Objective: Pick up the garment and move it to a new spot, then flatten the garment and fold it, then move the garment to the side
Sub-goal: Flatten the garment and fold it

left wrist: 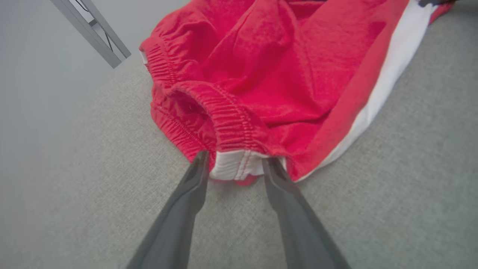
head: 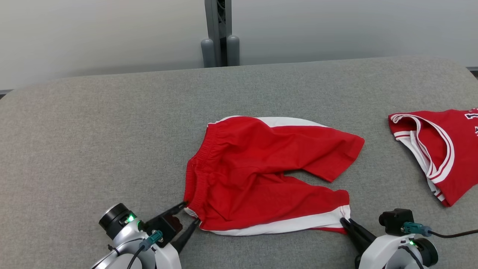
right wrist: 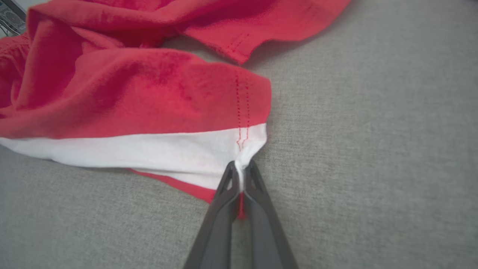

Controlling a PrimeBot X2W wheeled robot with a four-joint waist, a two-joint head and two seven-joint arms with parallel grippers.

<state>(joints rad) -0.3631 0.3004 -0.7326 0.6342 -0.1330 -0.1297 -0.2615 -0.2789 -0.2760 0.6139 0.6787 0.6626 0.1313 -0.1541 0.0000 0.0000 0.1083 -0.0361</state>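
Observation:
The left gripper needs to pinch the shorts by the white waistband corner point(left wrist: 235, 165) next, because a raised fold point(left wrist: 232, 127) stands up there while the rest lies slack.
The garment point(head: 261, 172) is a pair of red shorts with white side stripes, lying rumpled on the grey table point(head: 93, 142), waistband to the left and legs to the right. My left gripper point(head: 191, 212) is open at the near waistband corner point(left wrist: 235, 168), one finger on each side of the white cloth. My right gripper point(head: 344, 221) is shut on the hem corner of the near leg, where the white stripe ends point(right wrist: 246, 145). In the right wrist view the pinched cloth bunches into my right gripper point(right wrist: 241, 166).
A second red piece, a jersey with white trim point(head: 440, 149), lies at the table's right edge. A grey post point(head: 220, 37) stands behind the table's far edge against a pale wall. Bare grey tabletop spreads left of the shorts.

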